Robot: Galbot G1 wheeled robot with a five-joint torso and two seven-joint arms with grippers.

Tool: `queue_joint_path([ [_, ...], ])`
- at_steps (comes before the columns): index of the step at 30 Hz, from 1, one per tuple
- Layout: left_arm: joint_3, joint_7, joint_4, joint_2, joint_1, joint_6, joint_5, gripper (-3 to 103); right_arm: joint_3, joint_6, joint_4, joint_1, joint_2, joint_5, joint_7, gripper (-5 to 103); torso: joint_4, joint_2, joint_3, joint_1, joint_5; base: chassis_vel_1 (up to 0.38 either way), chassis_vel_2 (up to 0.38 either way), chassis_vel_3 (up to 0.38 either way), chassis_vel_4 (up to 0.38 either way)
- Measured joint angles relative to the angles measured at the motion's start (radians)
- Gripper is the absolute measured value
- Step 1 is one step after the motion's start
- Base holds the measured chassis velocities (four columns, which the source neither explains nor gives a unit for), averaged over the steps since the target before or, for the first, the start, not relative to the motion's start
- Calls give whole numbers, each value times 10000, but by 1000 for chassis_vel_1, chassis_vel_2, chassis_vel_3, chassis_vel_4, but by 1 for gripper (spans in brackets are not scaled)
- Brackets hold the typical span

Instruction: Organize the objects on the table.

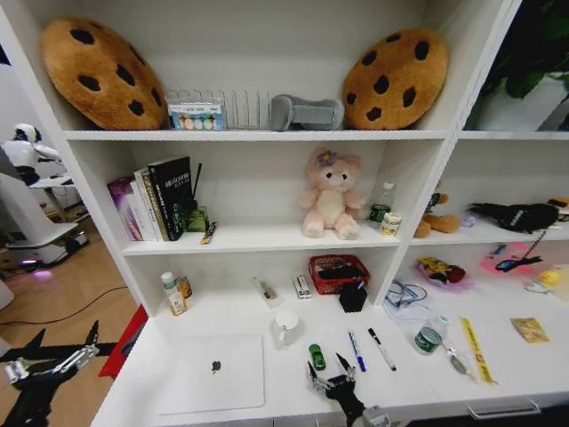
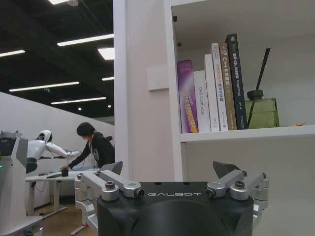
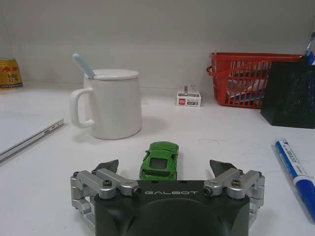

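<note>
Next, my right gripper grabs the green toy car (image 1: 316,356) by its sides to help organize the objects.
A closed silver laptop (image 1: 213,372) lies at the front left of the white table (image 1: 507,374). The tiny green toy car (image 1: 316,356) stands to its right, then a blue pen (image 1: 356,350) and a black pen (image 1: 381,349). My right gripper (image 1: 331,378) hovers low just in front of the car, open. In the right wrist view the car (image 3: 160,152) sits just ahead of the gap between the open fingers of that gripper (image 3: 165,166), with the laptop's edge (image 3: 24,132) and blue pen (image 3: 295,169) to either side. My left gripper (image 1: 64,345) hangs open off the table's left end, and in its wrist view this gripper (image 2: 167,169) faces the shelving.
A white mug (image 1: 285,326) with a spoon stands behind and to the left of the car. Farther back are a red basket (image 1: 338,273) and a black holder (image 1: 353,296). A yellow ruler (image 1: 476,350) and a green-labelled bottle (image 1: 428,338) lie to the right. A bottle and a gold can (image 1: 173,294) stand at the back left.
</note>
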Motion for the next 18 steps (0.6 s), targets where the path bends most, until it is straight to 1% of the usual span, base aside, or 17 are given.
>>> queue_joint_path([
  [4,1,1,1,-1,0,-1,1,100,-134,-29,-121,211,-3,-31,77,101,0,0,0,0,0,0,0,0,0],
  [5,1,1,1,0,0,0,1,100,-144,-32,-166,267,-9,-32,107,96,1,0,0,0,0,0,0,0,0],
  [6,1,1,1,0,0,0,1,100,-144,-32,-166,267,-9,-32,107,96,1,0,0,0,0,0,0,0,0],
  [9,0,1,1,0,0,-2,1,100,-116,9,-210,250,-44,-27,124,80,0,0,0,0,0,0,0,0,0],
  [10,0,1,1,0,0,-2,1,100,-116,9,-210,250,-44,-27,124,80,0,0,0,0,0,0,0,0,0],
  [11,0,1,1,0,0,-2,1,100,-113,28,-210,232,-46,-1,121,75,0,0,0,0,0,0,0,0,0],
  [12,0,1,1,0,0,-2,1,100,-113,28,-210,232,-46,-1,121,75,0,0,0,0,0,0,0,0,0],
  [15,0,2,2,0,0,-5,1,100,-135,92,-219,225,6,-13,79,58,0,0,0,0,0,0,0,0,0],
  [16,0,2,2,0,0,-5,1,100,-135,92,-219,225,6,-13,79,58,0,0,0,0,0,0,0,0,0],
  [18,0,2,2,0,0,-5,1,100,-175,90,-220,227,34,-11,83,48,0,0,0,0,0,0,0,0,0],
])
